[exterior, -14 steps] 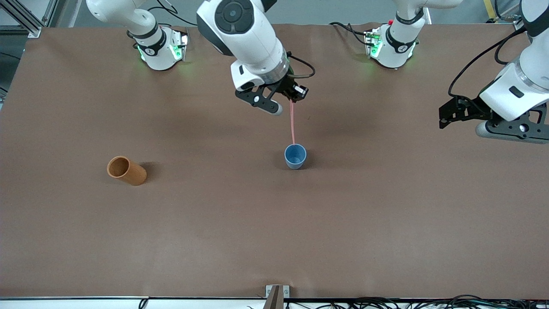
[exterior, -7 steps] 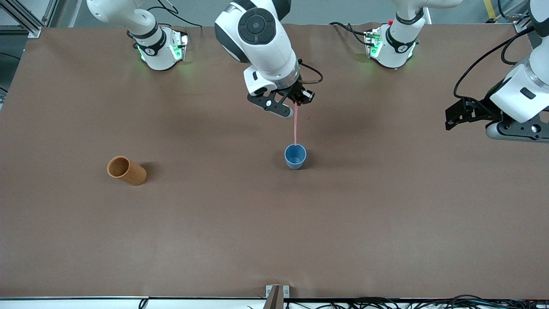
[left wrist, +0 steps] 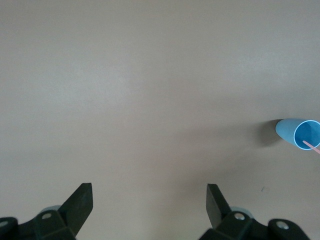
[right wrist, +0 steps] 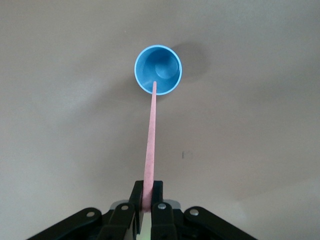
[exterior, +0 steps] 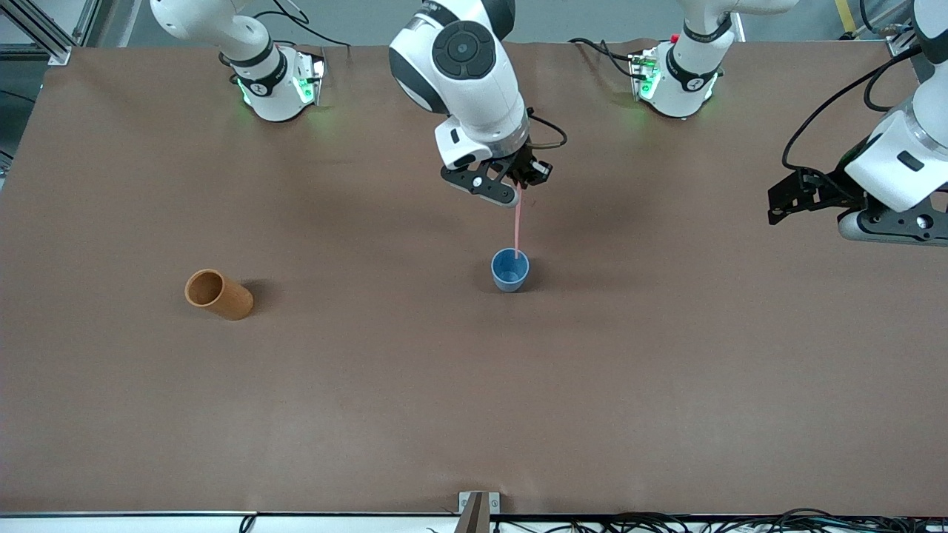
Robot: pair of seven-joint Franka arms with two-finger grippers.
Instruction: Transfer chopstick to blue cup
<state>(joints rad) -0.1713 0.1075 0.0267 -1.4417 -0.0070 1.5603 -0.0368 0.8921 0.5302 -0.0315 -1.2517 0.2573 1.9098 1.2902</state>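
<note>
The chopstick's tip [exterior: 516, 257] points inside the blue cup's rim [exterior: 509, 263], so the pale pink chopstick would settle in the cup. My right gripper opens now.
A small blue cup [exterior: 510, 269] stands upright near the middle of the brown table [exterior: 474, 385]. My right gripper [exterior: 520, 186] hangs above it, shut on the top of a thin pale pink chopstick [exterior: 517, 229] that points straight down. In the right wrist view the chopstick [right wrist: 150, 135] runs from my right gripper [right wrist: 148, 192] to the blue cup's [right wrist: 158, 69] rim, its tip over the opening. My left gripper [left wrist: 149, 199] waits open over bare table toward the left arm's end, holding nothing; the blue cup [left wrist: 299, 136] shows at the edge of its view.
An orange-brown cylindrical cup [exterior: 218, 294] stands upright toward the right arm's end of the table. Both arm bases [exterior: 275, 81] stand along the table's edge farthest from the front camera. A small metal bracket [exterior: 478, 506] sits at the nearest edge.
My right gripper has carried the chopstick toward the left arm's end and lower, bringing its tip over the blue cup. The left arm shifted slightly, then held still.
</note>
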